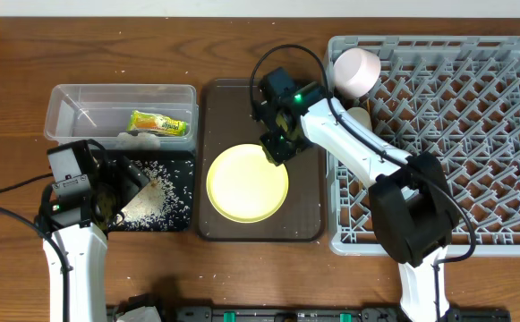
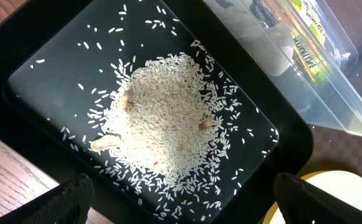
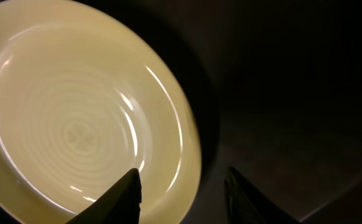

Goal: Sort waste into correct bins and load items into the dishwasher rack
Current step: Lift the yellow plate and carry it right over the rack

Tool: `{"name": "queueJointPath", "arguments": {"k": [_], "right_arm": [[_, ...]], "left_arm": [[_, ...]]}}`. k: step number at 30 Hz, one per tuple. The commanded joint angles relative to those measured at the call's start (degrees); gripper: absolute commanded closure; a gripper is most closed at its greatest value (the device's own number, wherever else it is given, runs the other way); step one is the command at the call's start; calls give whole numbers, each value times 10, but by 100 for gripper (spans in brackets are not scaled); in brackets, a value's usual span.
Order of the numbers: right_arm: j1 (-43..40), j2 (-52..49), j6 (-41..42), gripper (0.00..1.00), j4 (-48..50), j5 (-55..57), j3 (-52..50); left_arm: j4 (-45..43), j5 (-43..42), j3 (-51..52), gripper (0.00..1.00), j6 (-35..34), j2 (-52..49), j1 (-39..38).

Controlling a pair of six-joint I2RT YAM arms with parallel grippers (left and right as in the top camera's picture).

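Note:
I should lower my right gripper before I close it on the plate's rim. The plate's rim lines up with its fingers, but the plate [image 1: 247,182] is below them, so they would miss the plate's rim if I closed now.
The yellow plate [image 1: 247,182] lies in the dark brown serving tray [image 1: 306,192]. My right gripper [image 1: 276,143] is open and low over the plate's far right rim. In the right wrist view its fingers [image 3: 184,199] straddle the rim of the plate [image 3: 75,124]. My left gripper [image 1: 116,192] is open and empty above the black tray [image 1: 177,220], which holds a pile of rice [image 2: 168,124]. The snack wrapper [image 1: 159,123] lies in the clear tub [image 1: 80,97]. The dishwasher rack [image 1: 456,152] holds the pinkish bowl [image 1: 356,72] and a small cup [image 1: 360,116]. The blue bowl and the chopsticks are out of view.
The clear tub [image 2: 330,106] sits right behind the black tray [image 2: 50,56]. The serving tray stands between the bins and the rack. The yellow plate's edge [image 2: 349,193] shows at the lower right of the left wrist view. Bare wooden table lies in front.

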State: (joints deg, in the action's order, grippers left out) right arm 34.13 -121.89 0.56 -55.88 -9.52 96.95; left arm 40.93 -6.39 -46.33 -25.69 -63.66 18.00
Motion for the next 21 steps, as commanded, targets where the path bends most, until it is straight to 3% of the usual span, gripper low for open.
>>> {"name": "queueJointPath", "arguments": {"k": [1, 14, 21], "right_arm": [[6, -3, -11, 59, 0, 33, -2], [23, -3, -2, 60, 53, 28, -80], [51, -3, -2, 69, 115, 35, -135]], "left_arm": [[2, 9, -8, 5, -3, -1, 3], [2, 9, -8, 5, -3, -1, 3], [2, 9, -8, 5, -3, -1, 3]]}}
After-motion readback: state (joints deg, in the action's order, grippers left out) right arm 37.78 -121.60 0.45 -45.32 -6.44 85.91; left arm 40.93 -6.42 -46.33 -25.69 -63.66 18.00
